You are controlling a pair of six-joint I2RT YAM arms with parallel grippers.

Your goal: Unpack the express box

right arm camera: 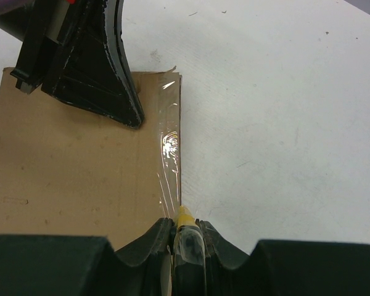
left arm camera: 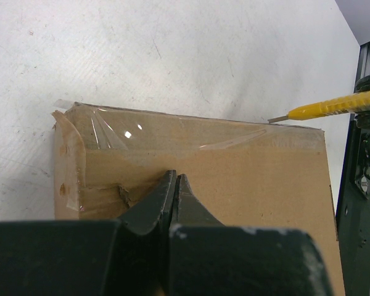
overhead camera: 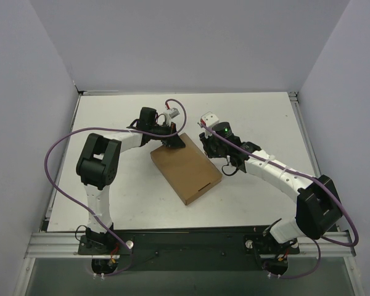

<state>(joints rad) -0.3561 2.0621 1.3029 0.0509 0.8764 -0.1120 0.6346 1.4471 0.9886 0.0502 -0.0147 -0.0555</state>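
Note:
The box [overhead camera: 185, 168] would stay lying if I lifted my left gripper now, because the gripper's closed fingers only press on the flat lid.
The express box [overhead camera: 185, 168] is a flat brown cardboard mailer lying closed on the white table, with clear tape along its far edge [left arm camera: 172, 132]. My left gripper [overhead camera: 174, 141] is shut and empty, its tips pressed on the box's lid near the far edge [left arm camera: 176, 179]. My right gripper [overhead camera: 205, 143] is shut on a yellow utility knife [right arm camera: 186, 217], whose tip sits at the taped edge of the box [right arm camera: 80, 179]. The knife also shows in the left wrist view [left arm camera: 336, 106], with its blade at the box's far edge, short of the right corner.
Grey walls enclose the white table [overhead camera: 259, 117] on three sides. A metal rail [overhead camera: 191, 242] runs along the near edge by the arm bases. Purple cables [overhead camera: 55, 179] loop beside each arm.

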